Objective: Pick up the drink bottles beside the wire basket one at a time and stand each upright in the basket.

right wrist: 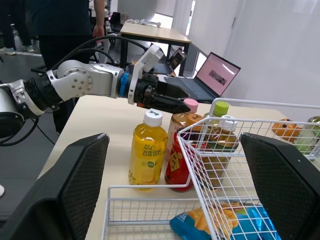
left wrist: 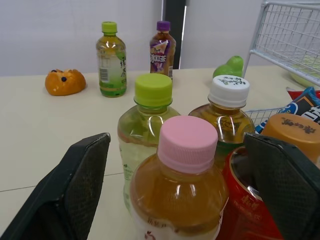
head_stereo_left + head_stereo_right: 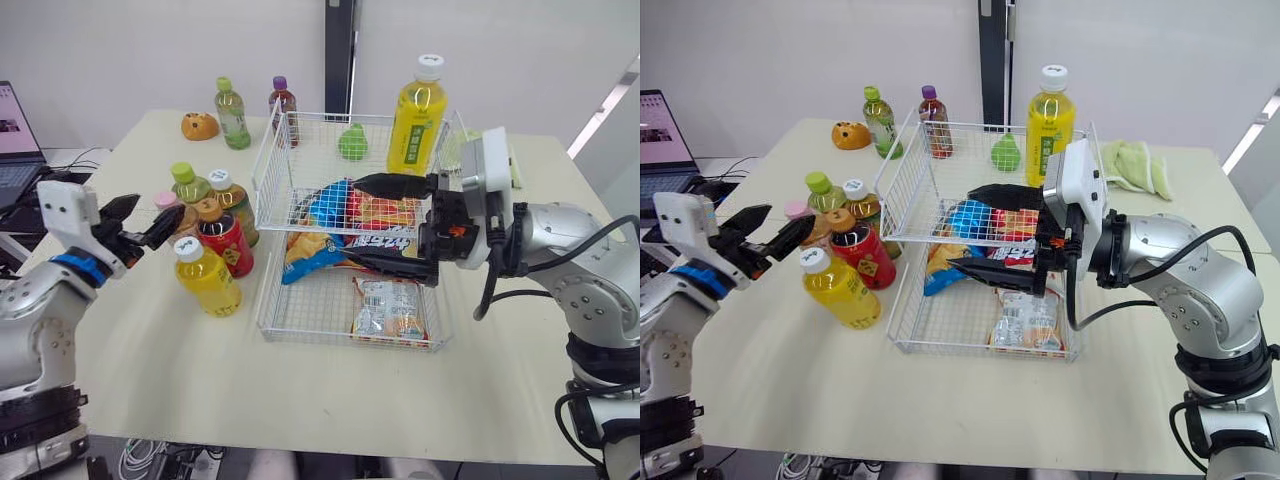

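My left gripper picks up the bottle by its pink cap (image 2: 187,142) next, so that the pink-capped bottle stands upright in the wire basket.
A wire basket (image 3: 310,336) stands mid-table with snack bags (image 3: 390,306) lying in it. Just to its left is a tight cluster of upright bottles: a yellow one with a white cap (image 3: 208,280), a red one with an orange cap (image 3: 228,243), a pink-capped one (image 2: 185,175), a green-capped one (image 3: 188,183) and a white-capped one (image 3: 228,192). My left gripper (image 3: 152,220) is open at the cluster's left side, with its fingers on either side of the pink-capped bottle and not touching it. My right gripper (image 3: 358,222) is open and empty above the basket.
A tall yellow bottle (image 3: 417,115) stands in the basket's top tier, at the right. Near the far edge stand a green tea bottle (image 3: 231,113) and a purple-capped bottle (image 3: 283,103), beside an orange toy (image 3: 200,126). A green pear-shaped thing (image 3: 352,143) is by the basket's back. A laptop (image 3: 15,130) is at left.
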